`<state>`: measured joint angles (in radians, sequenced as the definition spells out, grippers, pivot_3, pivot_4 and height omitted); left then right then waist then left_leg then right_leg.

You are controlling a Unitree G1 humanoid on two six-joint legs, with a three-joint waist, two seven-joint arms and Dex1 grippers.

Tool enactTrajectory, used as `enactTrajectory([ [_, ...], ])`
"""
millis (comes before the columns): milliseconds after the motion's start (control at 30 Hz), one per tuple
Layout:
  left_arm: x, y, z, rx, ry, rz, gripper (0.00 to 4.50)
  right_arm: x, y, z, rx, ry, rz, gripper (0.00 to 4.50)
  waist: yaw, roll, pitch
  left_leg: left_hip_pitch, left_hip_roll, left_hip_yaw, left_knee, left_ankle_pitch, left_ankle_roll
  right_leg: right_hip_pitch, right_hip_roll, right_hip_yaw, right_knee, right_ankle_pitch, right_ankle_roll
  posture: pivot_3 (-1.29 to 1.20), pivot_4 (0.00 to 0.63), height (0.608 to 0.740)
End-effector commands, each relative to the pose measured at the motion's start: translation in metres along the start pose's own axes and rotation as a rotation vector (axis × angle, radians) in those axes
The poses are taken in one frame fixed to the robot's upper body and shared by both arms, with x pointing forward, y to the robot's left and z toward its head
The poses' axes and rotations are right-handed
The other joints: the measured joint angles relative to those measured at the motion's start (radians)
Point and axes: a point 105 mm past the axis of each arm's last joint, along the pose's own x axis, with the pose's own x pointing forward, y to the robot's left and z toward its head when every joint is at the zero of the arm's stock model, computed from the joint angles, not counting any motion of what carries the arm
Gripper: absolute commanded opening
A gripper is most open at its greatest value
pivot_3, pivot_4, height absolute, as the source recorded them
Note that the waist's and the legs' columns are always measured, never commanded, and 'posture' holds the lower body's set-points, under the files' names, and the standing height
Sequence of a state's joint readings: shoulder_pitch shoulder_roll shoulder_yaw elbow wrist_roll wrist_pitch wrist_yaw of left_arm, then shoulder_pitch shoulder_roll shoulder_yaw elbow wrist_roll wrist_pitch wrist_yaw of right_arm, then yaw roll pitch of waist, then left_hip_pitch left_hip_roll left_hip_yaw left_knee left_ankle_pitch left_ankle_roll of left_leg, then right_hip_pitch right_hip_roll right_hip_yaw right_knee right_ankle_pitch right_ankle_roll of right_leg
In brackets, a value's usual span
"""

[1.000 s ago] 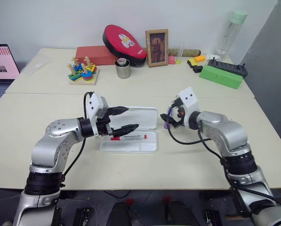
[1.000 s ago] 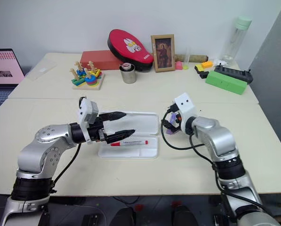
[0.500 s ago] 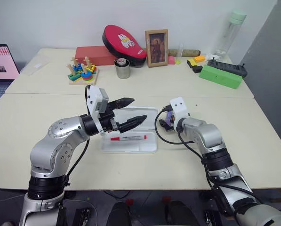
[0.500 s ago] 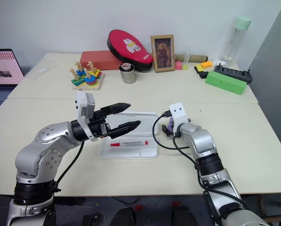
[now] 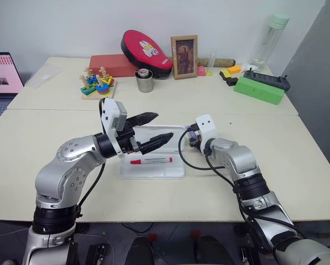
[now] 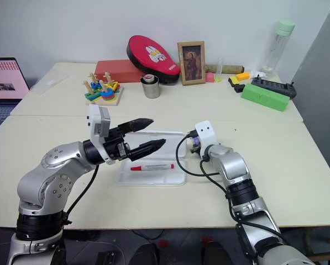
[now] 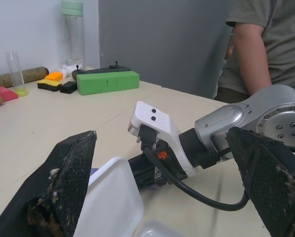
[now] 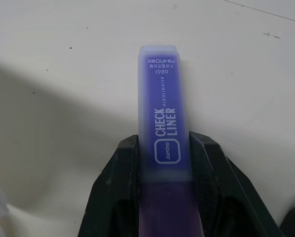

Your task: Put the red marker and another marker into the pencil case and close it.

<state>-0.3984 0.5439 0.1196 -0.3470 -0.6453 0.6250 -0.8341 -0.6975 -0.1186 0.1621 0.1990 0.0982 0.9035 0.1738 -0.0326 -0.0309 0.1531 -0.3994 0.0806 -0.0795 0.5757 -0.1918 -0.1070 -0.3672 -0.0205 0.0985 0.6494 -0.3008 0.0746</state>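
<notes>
The purple highlighter is short of the case, so it should go about 2 cm up and about 18 cm across, over the pencil case, before my right gripper opens.
The white pencil case lies open on the near table, its lid tilted up behind the tray. Inside the tray lies the red marker. My left gripper hovers open just above the case, pointing right, with nothing between its fingers. Just right of the lid, my right gripper is down at the table. The right wrist view shows it shut on the purple highlighter, the other marker, which lies on the tabletop. The left wrist view also shows the right gripper beside the lid.
Along the far table stand a green box, a metal cup, a wooden stacking toy, a picture frame, a red pouch and a bottle. A laptop sits far left. A person stands to the right.
My right gripper has come down and leftwards beside the case lid and closed on the purple highlighter. My left gripper rose a little above the case and stays open.
</notes>
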Motion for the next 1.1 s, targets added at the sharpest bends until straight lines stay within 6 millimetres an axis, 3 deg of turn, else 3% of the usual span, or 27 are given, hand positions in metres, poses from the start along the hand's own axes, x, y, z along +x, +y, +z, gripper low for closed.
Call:
enactTrajectory([
  [33,0.002,-0.003,0.011,0.050,-0.027,-0.007,4.50,-0.003,-0.012,0.004,-0.007,-0.012,-0.042,1.07,0.000,0.000,0.000,0.000,0.000,0.000,0.000,0.000,0.000,0.000,0.000,0.000,0.000,0.000,0.000,0.00,0.150,0.740],
  [167,0.001,0.001,0.010,0.051,-0.027,0.013,4.50,-0.008,-0.014,0.019,0.004,-0.060,-0.037,1.07,0.000,0.000,0.000,0.000,0.000,0.000,0.000,0.000,0.000,0.000,0.000,0.000,0.000,0.000,0.000,0.00,0.150,0.740],
  [400,-0.009,0.006,0.006,0.045,0.000,0.051,4.50,-0.038,-0.026,0.080,0.003,-0.271,0.037,1.07,-0.002,0.001,0.001,-0.001,0.000,0.000,-0.001,0.000,0.000,-0.002,0.000,0.000,0.000,0.000,0.000,0.00,0.150,0.740],
  [567,-0.029,0.009,0.000,0.036,0.047,0.090,4.50,-0.074,-0.009,0.123,-0.135,-0.443,0.229,1.07,-0.008,0.002,0.001,-0.001,0.000,0.000,-0.002,0.000,0.000,-0.002,0.000,0.001,-0.002,0.000,0.000,0.00,0.150,0.740],
  [633,-0.042,0.009,-0.002,0.036,0.072,0.116,4.50,-0.096,0.009,0.134,-0.215,-0.517,0.390,1.07,-0.009,0.002,0.001,-0.001,0.000,0.000,-0.003,0.000,0.000,-0.002,0.000,0.000,-0.003,0.000,-0.001,0.00,0.150,0.740],
  [733,-0.066,0.010,-0.007,0.028,0.107,0.177,4.50,-0.121,0.034,0.137,-0.325,-0.566,0.570,1.07,-0.010,0.002,0.001,-0.001,0.000,0.000,-0.003,0.000,0.000,-0.002,0.000,0.000,-0.004,0.000,-0.001,0.00,0.150,0.740],
  [833,-0.094,0.004,-0.026,-0.002,0.193,0.234,4.50,-0.125,0.057,0.122,-0.417,-0.495,0.685,1.07,-0.019,0.002,0.001,-0.001,0.000,0.001,-0.003,-0.001,0.000,-0.002,0.000,0.001,-0.004,-0.001,-0.001,0.00,0.150,0.740],
  [967,-0.129,-0.008,-0.049,-0.056,0.291,0.305,4.50,-0.118,0.089,0.097,-0.504,-0.399,0.800,1.07,-0.024,0.002,0.001,0.000,0.001,0.001,-0.003,0.000,0.000,-0.002,0.000,0.001,-0.003,-0.001,-0.002,0.00,0.150,0.740],
  [1100,-0.157,-0.019,-0.066,-0.093,0.362,0.362,4.50,-0.094,0.112,0.075,-0.537,-0.295,0.795,1.07,-0.023,0.003,0.002,0.001,0.001,0.001,-0.002,0.000,0.000,-0.006,0.000,0.001,-0.004,-0.002,-0.003,0.00,0.150,0.740],
])
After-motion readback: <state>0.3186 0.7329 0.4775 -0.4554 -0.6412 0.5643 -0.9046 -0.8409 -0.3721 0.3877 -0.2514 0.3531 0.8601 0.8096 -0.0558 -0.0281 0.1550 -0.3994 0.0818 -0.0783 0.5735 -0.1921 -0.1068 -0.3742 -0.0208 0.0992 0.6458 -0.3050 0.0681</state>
